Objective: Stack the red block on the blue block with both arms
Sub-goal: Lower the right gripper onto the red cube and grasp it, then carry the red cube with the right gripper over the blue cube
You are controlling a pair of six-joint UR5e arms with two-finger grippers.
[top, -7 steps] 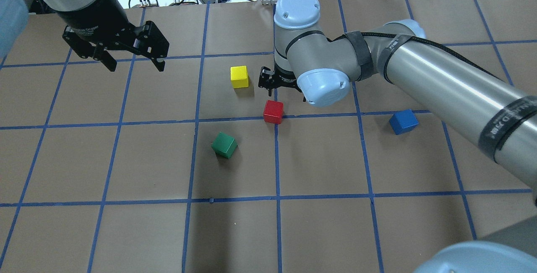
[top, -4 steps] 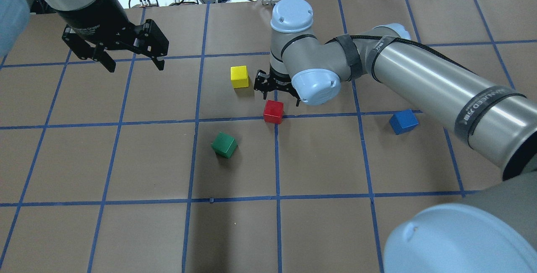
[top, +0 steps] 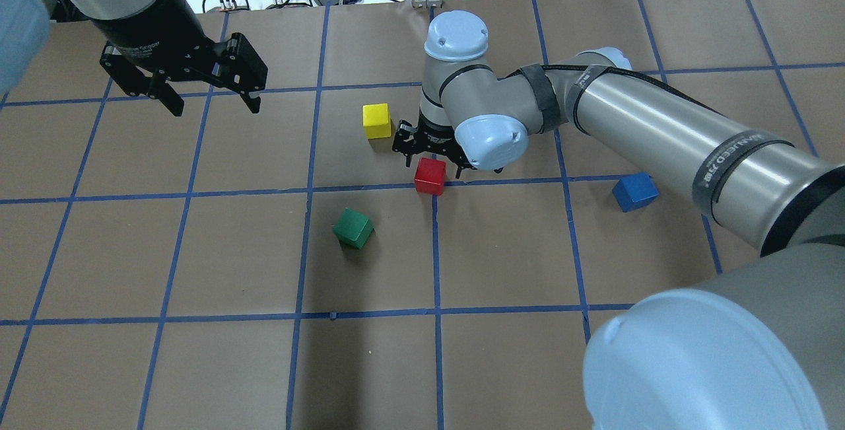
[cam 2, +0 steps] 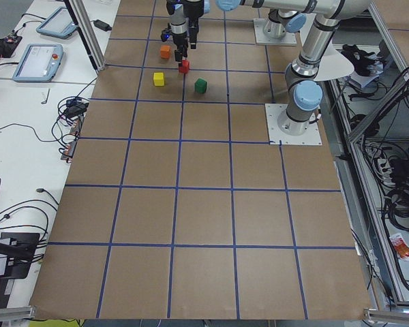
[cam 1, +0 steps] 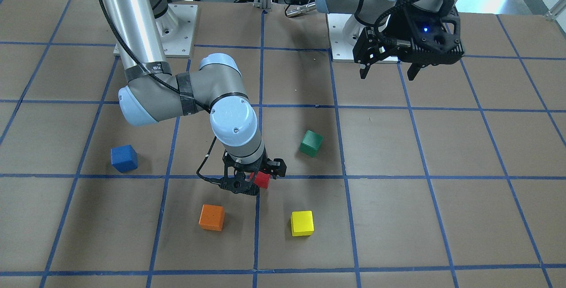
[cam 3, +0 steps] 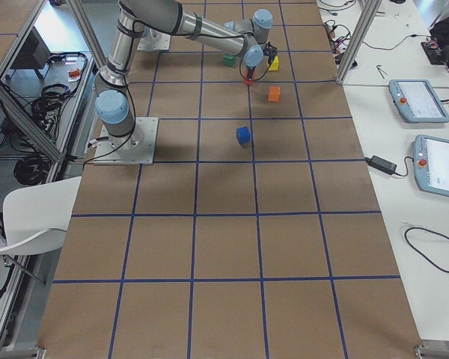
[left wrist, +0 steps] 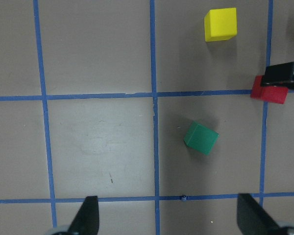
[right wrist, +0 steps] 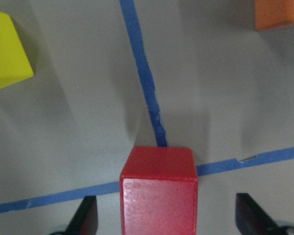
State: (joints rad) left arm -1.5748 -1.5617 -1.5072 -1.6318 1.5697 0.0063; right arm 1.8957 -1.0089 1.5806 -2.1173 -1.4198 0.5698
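Observation:
My right gripper grabs the red block's opposite sides next, to stack the red block [cam 1: 262,180] on the blue block [cam 1: 124,158].
The red block [top: 430,175] sits on a blue grid line near the table's middle. My right gripper [top: 432,154] is open just above it, with a finger on either side and gaps to both. In the right wrist view the red block [right wrist: 158,191] lies between the two fingertips [right wrist: 85,218]. The blue block [top: 634,192] sits alone to the right, under the right forearm. My left gripper [top: 211,103] is open and empty, raised over the far left of the table. The front view shows the red block [cam 1: 262,180] partly hidden behind the right gripper [cam 1: 252,181].
A yellow block [top: 377,121] stands close to the left of the right gripper. A green block [top: 353,228] lies nearer the robot, turned at an angle. An orange block [cam 1: 212,217] sits beyond the red one. Cables lie past the table's far edge.
My right gripper has moved toward the robot and down, from beyond the red block to over it. The left gripper and all blocks have stayed put.

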